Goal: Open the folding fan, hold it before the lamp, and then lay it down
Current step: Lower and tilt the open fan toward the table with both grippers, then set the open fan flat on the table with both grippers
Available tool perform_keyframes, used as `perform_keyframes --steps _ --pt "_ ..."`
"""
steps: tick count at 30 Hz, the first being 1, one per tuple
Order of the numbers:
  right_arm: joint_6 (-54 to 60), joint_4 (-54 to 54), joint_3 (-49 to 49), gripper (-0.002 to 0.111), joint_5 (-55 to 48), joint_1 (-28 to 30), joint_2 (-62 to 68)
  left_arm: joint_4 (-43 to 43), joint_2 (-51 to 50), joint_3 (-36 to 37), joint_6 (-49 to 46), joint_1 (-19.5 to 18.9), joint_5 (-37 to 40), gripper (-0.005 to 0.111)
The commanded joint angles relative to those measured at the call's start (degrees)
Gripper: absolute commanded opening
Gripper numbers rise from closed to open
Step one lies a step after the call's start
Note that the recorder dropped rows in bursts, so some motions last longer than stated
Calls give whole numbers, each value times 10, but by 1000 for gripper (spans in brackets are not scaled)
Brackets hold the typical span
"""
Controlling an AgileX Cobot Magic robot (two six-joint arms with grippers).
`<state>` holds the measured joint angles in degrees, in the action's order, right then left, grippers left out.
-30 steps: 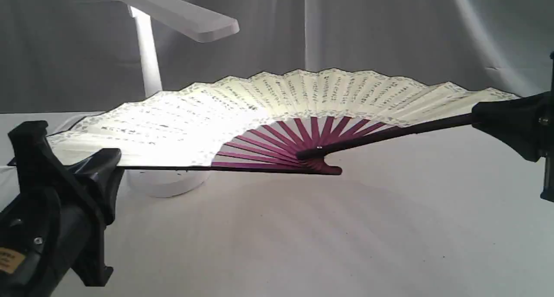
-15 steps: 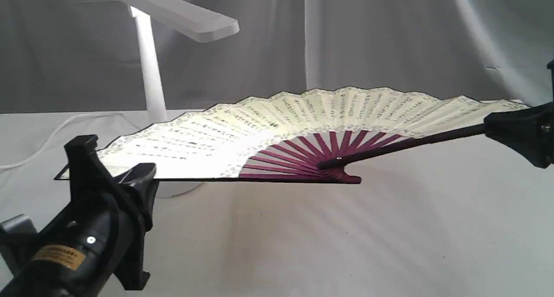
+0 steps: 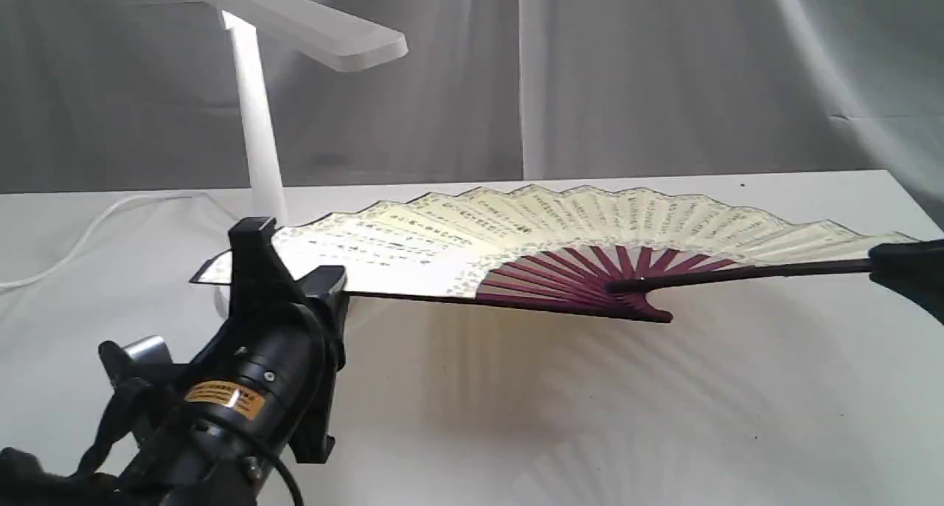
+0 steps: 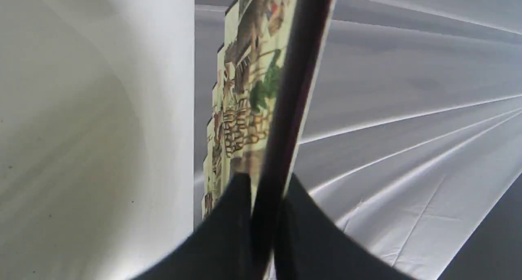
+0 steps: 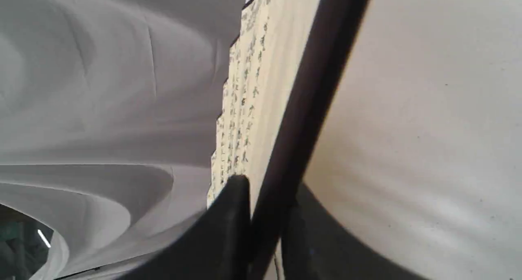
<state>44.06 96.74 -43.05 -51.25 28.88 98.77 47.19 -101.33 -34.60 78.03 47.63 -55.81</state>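
The robot's right gripper has to lower the fan before it lets go, because the fan's dark guard is above its shadow on the white table.
The folding fan (image 3: 560,222) is spread wide and held nearly flat a little above the white tabletop, cream leaf with black calligraphy up, maroon ribs meeting at the pivot. My left gripper (image 3: 291,274) is shut on the fan's left guard (image 4: 285,108); the left wrist view shows a painted picture on the leaf beside that dark guard. At the far right my right gripper (image 3: 885,259) is shut on the other guard (image 5: 310,104). The white lamp (image 3: 258,122) stands behind the fan's left end, its flat head (image 3: 310,23) above; its base is hidden behind the fan and my left arm.
The white tabletop is bare (image 3: 590,417), with the fan's shadow falling on it. The lamp's white cord (image 3: 81,233) trails off to the left. A grey curtain (image 3: 664,71) hangs behind the table.
Both grippers have carried the open fan down and to the right, away from under the lamp head. It now lies flatter and closer to the table, and the glare on its left leaf has faded.
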Motion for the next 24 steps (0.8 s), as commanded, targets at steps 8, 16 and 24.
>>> perform_keyframes --steps 8,16,24 --pt "105 32 -5 0 -7 77 99 15 -89 -86 29 -7 -23 0" --pt "144 32 -24 0 -3 81 138 3 -149 -131 29 -7 -15 0" --pt "147 32 -37 0 27 90 148 -2 -207 -176 30 -7 -4 0"
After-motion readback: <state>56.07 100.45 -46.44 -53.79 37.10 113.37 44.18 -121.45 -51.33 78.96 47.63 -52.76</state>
